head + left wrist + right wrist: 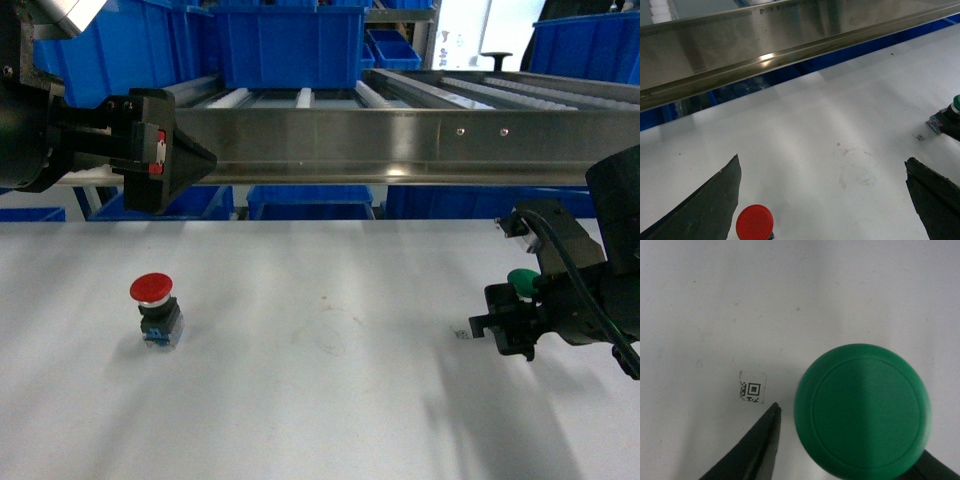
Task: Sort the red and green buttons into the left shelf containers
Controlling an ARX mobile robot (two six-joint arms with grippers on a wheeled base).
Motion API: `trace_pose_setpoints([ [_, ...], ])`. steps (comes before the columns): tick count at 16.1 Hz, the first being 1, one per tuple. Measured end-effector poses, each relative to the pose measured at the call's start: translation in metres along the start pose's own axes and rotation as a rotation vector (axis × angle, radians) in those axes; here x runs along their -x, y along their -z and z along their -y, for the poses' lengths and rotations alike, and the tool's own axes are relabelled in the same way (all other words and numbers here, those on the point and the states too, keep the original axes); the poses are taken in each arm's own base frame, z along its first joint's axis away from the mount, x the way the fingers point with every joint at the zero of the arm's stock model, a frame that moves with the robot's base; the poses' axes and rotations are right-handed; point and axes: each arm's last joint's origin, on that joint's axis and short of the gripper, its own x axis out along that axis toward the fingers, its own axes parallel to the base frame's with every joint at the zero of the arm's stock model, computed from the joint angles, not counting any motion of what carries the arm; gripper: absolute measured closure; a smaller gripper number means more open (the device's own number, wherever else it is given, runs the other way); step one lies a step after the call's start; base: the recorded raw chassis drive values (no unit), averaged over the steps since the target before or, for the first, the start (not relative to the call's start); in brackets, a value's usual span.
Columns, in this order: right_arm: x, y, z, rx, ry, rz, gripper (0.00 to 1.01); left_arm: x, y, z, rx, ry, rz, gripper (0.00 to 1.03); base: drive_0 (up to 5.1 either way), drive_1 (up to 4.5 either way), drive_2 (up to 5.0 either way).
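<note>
I will next use my right gripper to grab the green button by its body, below the green cap (522, 280), so that I can sort the button into the shelf containers.
The red button (152, 290) stands upright on the white table at the left, its cap also at the bottom of the left wrist view (754, 223). My left gripper (205, 158) hangs high above and behind it, open wide and empty (822, 158). The green button (522, 280) stands at the right. My right gripper (505, 328) is down around it, closing. In the right wrist view the green cap (862, 410) fills the space between the fingers (752, 450), with a gap at the left finger. Two large blue bins (290, 50) (120, 50) sit on the shelf at the back left.
A steel roller conveyor rail (400, 140) runs across the back, above the table's far edge. More blue bins (310, 200) sit below it and one (590, 45) at the back right. A small QR label (753, 388) lies on the table left of the green button.
</note>
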Motion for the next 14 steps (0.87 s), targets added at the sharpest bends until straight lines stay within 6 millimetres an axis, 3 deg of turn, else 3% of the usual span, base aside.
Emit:
trace_pose_setpoints([
  [2, -0.001, 0.0, 0.001, 0.008, 0.008, 0.013, 0.73, 0.0, 0.0, 0.0, 0.0, 0.0, 0.0, 0.05, 0.0, 0.0, 0.0],
  [8, -0.003, -0.002, -0.002, 0.025, -0.001, 0.059, 0.76, 0.0, 0.0, 0.0, 0.0, 0.0, 0.0, 0.05, 0.0, 0.0, 0.0],
  [9, 0.041, -0.012, -0.013, 0.03, -0.06, 0.23, 0.76, 0.0, 0.0, 0.0, 0.0, 0.0, 0.0, 0.05, 0.0, 0.0, 0.0],
  [10, 0.117, -0.021, -0.014, 0.068, -0.084, 0.483, 0.76, 0.0, 0.0, 0.0, 0.0, 0.0, 0.0, 0.05, 0.0, 0.0, 0.0],
  [11, 0.16, 0.009, 0.009, 0.039, -0.058, 0.505, 0.76, 0.0, 0.0, 0.0, 0.0, -0.001, 0.0, 0.05, 0.0, 0.0, 0.0],
  [14, 0.171, 0.013, 0.015, 0.031, -0.046, 0.533, 0.76, 0.0, 0.0, 0.0, 0.0, 0.001, 0.0, 0.05, 0.0, 0.0, 0.0],
])
